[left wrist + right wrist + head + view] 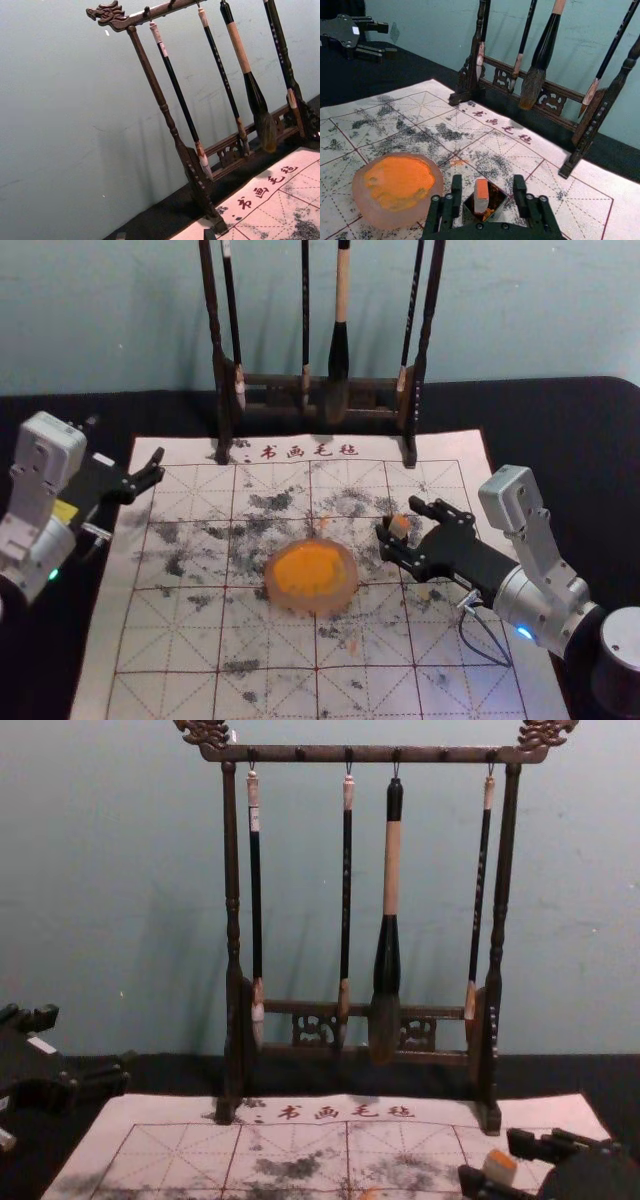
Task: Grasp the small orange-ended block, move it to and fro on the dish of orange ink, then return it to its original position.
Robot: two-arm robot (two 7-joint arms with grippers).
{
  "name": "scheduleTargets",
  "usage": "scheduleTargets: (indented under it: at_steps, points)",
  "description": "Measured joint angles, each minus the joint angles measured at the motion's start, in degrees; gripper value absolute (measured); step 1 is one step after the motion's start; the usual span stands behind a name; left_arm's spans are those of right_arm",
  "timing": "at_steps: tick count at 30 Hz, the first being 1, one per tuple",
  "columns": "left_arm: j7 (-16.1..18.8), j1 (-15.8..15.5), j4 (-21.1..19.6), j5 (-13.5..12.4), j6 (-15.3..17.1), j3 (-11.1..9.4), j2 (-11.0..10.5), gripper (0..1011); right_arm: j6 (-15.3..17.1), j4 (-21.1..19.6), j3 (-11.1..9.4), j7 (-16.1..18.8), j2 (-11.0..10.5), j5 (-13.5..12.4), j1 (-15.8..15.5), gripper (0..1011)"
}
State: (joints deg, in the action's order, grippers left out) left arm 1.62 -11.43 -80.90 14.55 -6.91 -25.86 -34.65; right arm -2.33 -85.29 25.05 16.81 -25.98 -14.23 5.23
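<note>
The robot's right gripper should next work the block to and fro on the dish of orange ink [399, 184], so it should grab the block by its orange upper end [481, 189].
In the head view my right gripper [398, 532] is open, its fingers around the small orange-ended block [399, 527], right of the dish of orange ink [311, 574]. From the right wrist, the block [481, 196] leans in a small dark square holder [499, 198] between the spread fingertips of my right gripper [485, 186]; the dish [399, 183] lies to one side. The chest view has the block [499, 1167] by the right gripper [500, 1160] at the lower right. My left gripper [140, 468] stays parked, open, at the mat's left edge.
A dark wooden rack [300, 381] with hanging brushes stands at the mat's far edge, beyond the dish. The gridded, ink-stained mat [180, 640] lies on a black-covered table [560, 420], against a pale wall.
</note>
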Motion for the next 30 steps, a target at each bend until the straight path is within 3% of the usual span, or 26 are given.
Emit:
scheduleTargets:
  at_steps: [4,11,12,17,26,30]
  points:
    - [0.0,0.0,0.0,0.0,0.0,0.0,0.0,1001,0.0,0.0,0.0,0.0,0.0,0.0,0.0,531]
    - [0.0,0.0,0.0,0.0,0.0,0.0,0.0,1001,0.0,0.0,0.0,0.0,0.0,-0.1,0.0,357]
    - [0.0,0.0,0.0,0.0,0.0,0.0,0.0,1001,0.0,0.0,0.0,-0.1,0.0,-0.1,0.0,285]
    - [0.0,0.0,0.0,0.0,0.0,0.0,0.0,1001,0.0,0.0,0.0,-0.1,0.0,-0.1,0.0,143]
    - [0.0,0.0,0.0,0.0,0.0,0.0,0.0,1001,0.0,0.0,-0.1,-0.1,0.0,-0.1,0.0,133]
    - [0.0,0.0,0.0,0.0,0.0,0.0,0.0,1001,0.6,-0.9,-1.1,-0.4,0.5,0.0,-0.6,133]
